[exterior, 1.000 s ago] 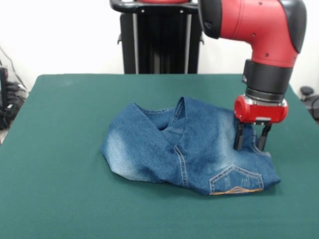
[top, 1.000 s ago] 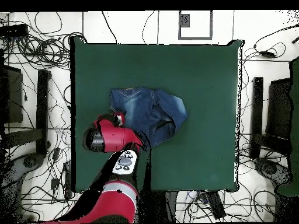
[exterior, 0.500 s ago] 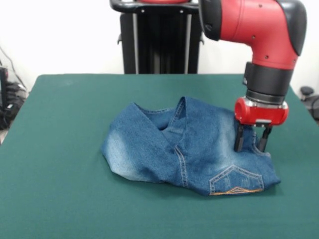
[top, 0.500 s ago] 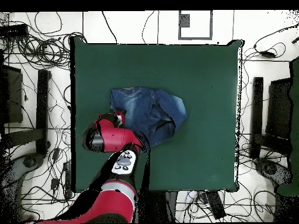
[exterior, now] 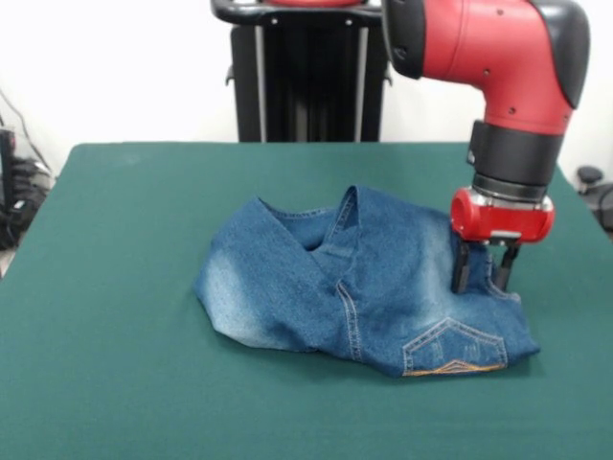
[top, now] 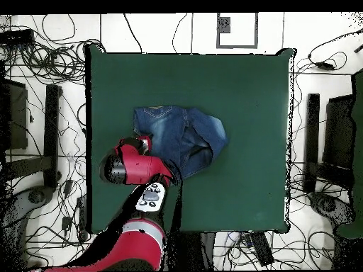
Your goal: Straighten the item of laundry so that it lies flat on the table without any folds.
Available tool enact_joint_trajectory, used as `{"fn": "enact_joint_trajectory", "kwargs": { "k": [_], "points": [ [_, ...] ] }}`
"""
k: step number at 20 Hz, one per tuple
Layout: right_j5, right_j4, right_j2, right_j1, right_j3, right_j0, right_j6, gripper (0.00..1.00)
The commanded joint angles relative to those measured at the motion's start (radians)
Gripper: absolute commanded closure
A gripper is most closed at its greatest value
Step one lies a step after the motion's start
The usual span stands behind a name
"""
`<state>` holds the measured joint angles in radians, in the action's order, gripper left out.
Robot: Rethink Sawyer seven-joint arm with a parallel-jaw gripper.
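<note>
The robot's gripper needs to grab the jeans next, so that it can shake out the folds, and it should hold them by the stitched edge above the orange-stitched pocket.
The item of laundry, a pair of blue denim jeans, lies bunched and folded over itself in the middle of the green table. A pale faded patch shows at its left, and an orange-stitched pocket at its front right. My gripper points straight down at the jeans' right edge. Its two black fingers stand apart, open, with the tips down at the denim. In the overhead view the jeans lie left of centre on the table, and the red wrist covers the gripper.
Wide bare green cloth surrounds the jeans on all sides. Cables and dark stands crowd the floor around the table in the overhead view. The table's right edge in the front view is close to the arm.
The gripper has sunk very slightly toward the jeans. The jeans keep the same shape and place.
</note>
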<state>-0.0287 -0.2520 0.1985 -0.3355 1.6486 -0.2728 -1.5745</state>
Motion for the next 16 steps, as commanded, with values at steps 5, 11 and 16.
{"fn": "enact_joint_trajectory", "kwargs": {
  "k": [5,11,16],
  "points": [
    [-0.026,-0.039,-0.068,0.080,0.039,-0.010,-0.243,1.00],
    [-0.021,-0.038,-0.074,0.078,0.037,-0.006,-0.239,1.00],
    [0.006,-0.046,-0.062,0.079,0.037,-0.019,-0.236,1.00]
  ]
}}
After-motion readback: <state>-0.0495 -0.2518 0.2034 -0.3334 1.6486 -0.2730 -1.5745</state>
